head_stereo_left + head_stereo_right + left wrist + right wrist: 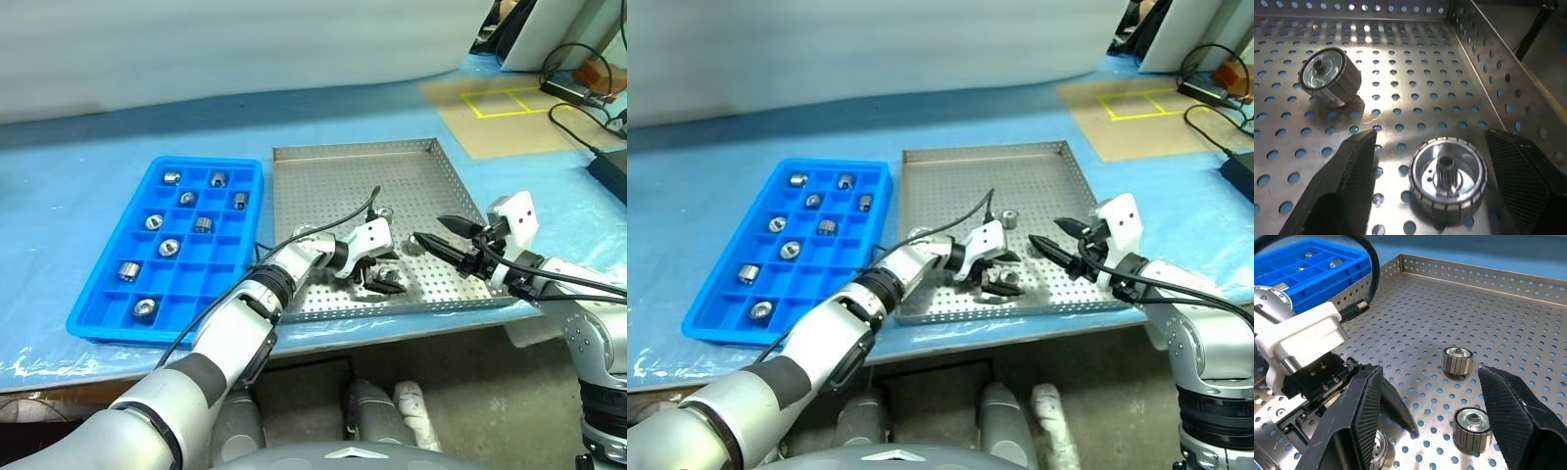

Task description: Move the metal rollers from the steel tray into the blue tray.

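My left gripper has its fingers reaching down around the roller, so it should close on the upright roller [1448,178].
The steel tray [333,186] lies in the middle of the blue-covered table. To its left is the blue tray [127,333], with several metal rollers [168,248] in its compartments. My left gripper [1430,134] is low over the steel tray's near edge. It is open, with one finger on each side of an upright roller [1448,178] and gaps on both sides. Another roller [1330,76] lies on its side nearby. My right gripper [1430,377] hovers open over the steel tray's right part, pointing at the left gripper, with two rollers [1457,360] [1472,428] before it.
The steel tray's raised rim [1498,93] runs close beside the left gripper. The table's front edge [392,323] is just behind both hands. Cables and a black box [607,166] lie at the far right, beyond a taped yellow square [509,100].
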